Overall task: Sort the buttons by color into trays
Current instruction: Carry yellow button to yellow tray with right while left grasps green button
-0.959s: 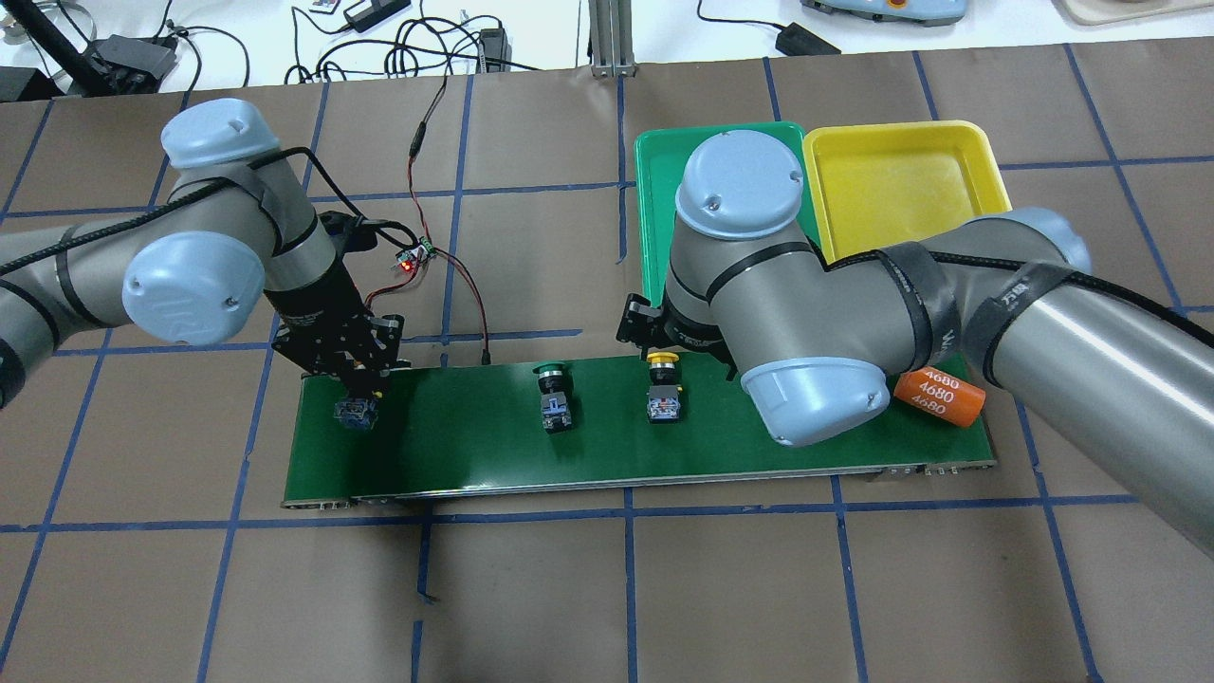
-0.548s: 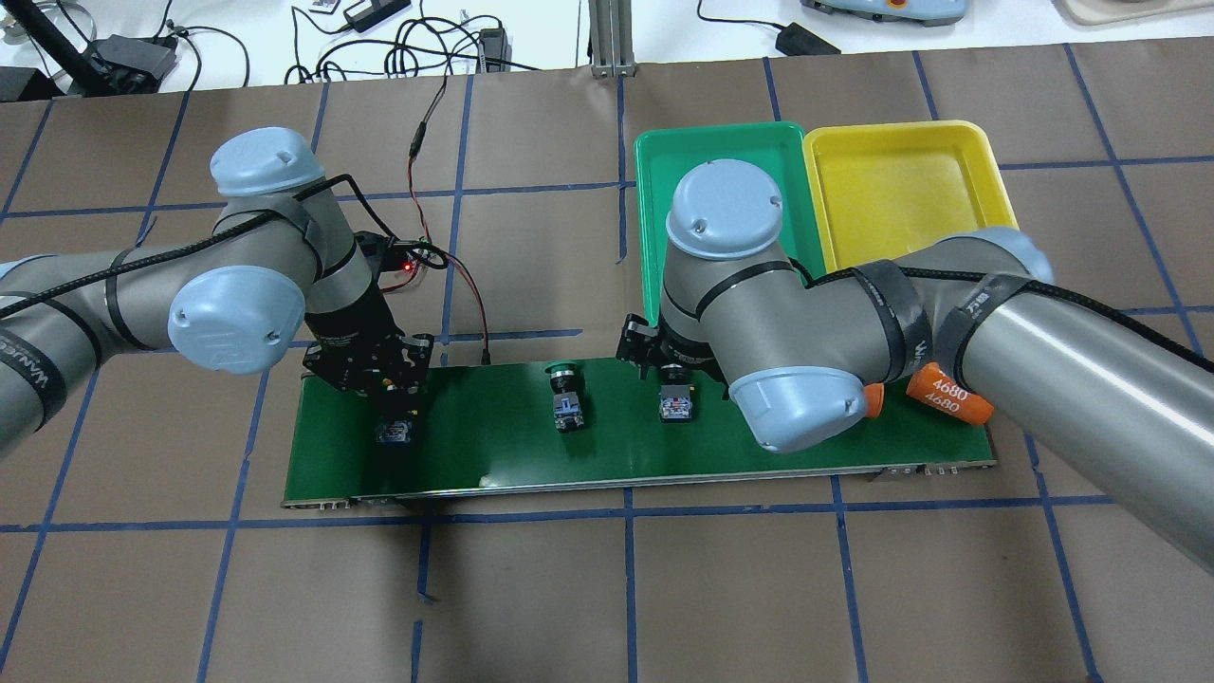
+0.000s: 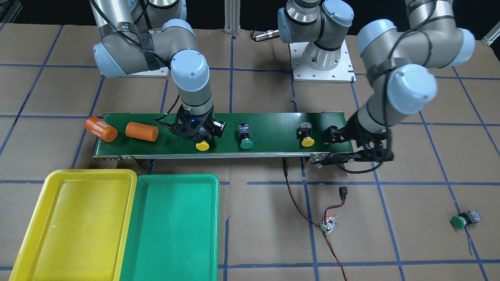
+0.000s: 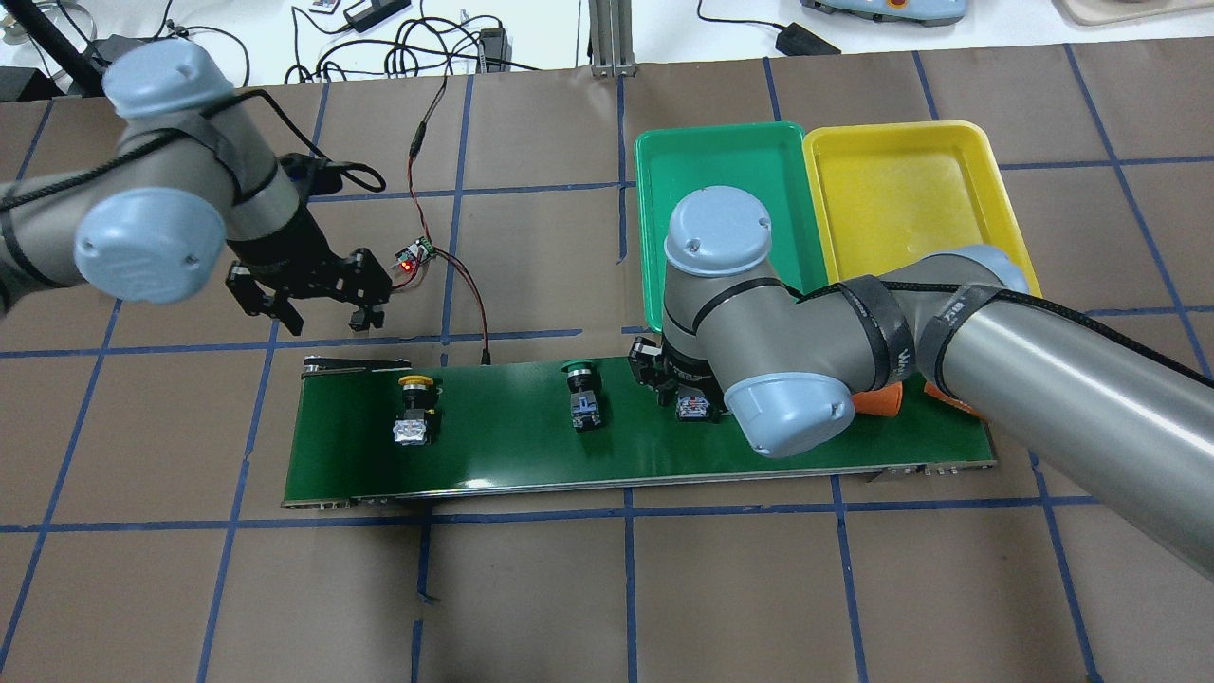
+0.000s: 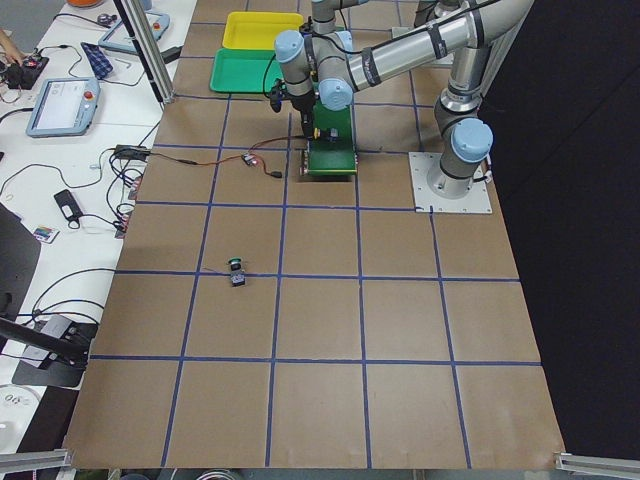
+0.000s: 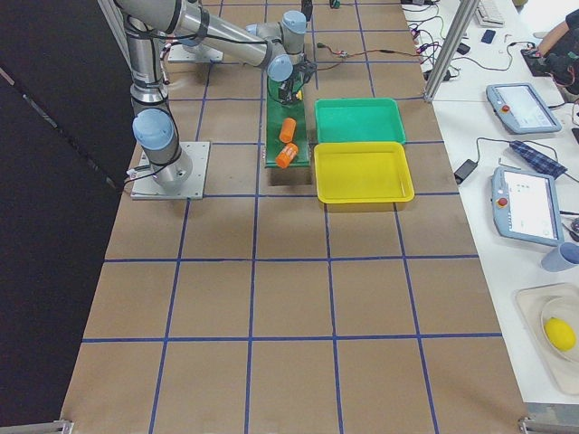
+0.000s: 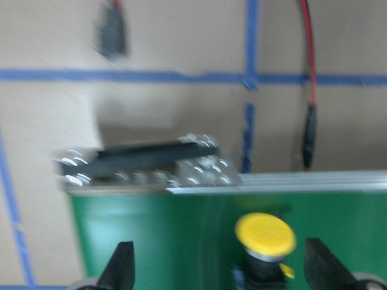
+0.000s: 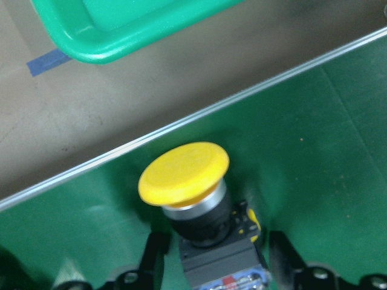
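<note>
My right gripper should grab the yellow button by its dark switch body [image 8: 221, 257] next, so that I can sort it into the yellow tray.
My right gripper [image 4: 679, 383] is low over the conveyor belt [image 4: 512, 446]. It is open, and its fingers [image 8: 154, 254] straddle a yellow button [image 8: 184, 173] with a small gap on each side. A green button [image 4: 580, 394] stands mid-belt and a second yellow button [image 4: 414, 417] near the belt's left end. My left gripper [image 4: 322, 321] is open and empty, raised just beyond the belt's far edge; that yellow button [image 7: 265, 235] shows ahead of it. A second green button [image 3: 463, 219] lies on the table, far off the belt. The green tray [image 4: 721, 152] and yellow tray [image 4: 901, 190] hold nothing.
Two orange cylinders [image 3: 100, 128] [image 3: 141, 131] lie at the belt's end by the trays, partly hidden under my right arm in the overhead view. A small circuit board [image 4: 413, 258] with red and black wires lies near my left gripper.
My left gripper let go of the yellow button on the belt's left end and rose back off the belt. The buttons shifted right along the belt. My right gripper came down around the other yellow button.
</note>
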Controlling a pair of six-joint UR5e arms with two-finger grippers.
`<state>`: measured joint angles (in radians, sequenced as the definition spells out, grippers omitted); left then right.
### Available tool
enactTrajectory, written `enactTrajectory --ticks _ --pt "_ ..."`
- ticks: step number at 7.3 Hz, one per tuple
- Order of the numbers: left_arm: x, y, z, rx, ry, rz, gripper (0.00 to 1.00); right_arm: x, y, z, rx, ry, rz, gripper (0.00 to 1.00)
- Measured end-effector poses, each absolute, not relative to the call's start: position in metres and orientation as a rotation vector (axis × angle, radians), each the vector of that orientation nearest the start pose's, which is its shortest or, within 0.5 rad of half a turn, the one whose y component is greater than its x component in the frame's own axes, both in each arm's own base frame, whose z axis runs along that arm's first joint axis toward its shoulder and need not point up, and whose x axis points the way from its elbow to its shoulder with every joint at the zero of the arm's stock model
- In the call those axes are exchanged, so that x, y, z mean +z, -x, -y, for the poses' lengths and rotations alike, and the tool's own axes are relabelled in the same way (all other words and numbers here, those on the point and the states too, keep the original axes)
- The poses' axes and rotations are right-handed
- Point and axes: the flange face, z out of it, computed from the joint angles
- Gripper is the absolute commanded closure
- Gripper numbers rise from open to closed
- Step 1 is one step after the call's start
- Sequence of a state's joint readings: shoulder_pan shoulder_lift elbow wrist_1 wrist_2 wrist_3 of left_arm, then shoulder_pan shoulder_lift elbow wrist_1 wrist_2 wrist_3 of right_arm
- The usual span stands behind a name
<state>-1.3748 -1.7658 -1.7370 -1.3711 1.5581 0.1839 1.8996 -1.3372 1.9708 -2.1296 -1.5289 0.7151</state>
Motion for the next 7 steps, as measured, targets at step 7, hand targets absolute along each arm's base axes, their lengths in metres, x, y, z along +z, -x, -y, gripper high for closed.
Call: enactTrajectory --ticks 7 --pt "0.261 -0.296 0.688 0.045 -0.967 -2.973 0.00 0.334 -0.171 0.520 -0.035 -0.734 -3.172 1.00"
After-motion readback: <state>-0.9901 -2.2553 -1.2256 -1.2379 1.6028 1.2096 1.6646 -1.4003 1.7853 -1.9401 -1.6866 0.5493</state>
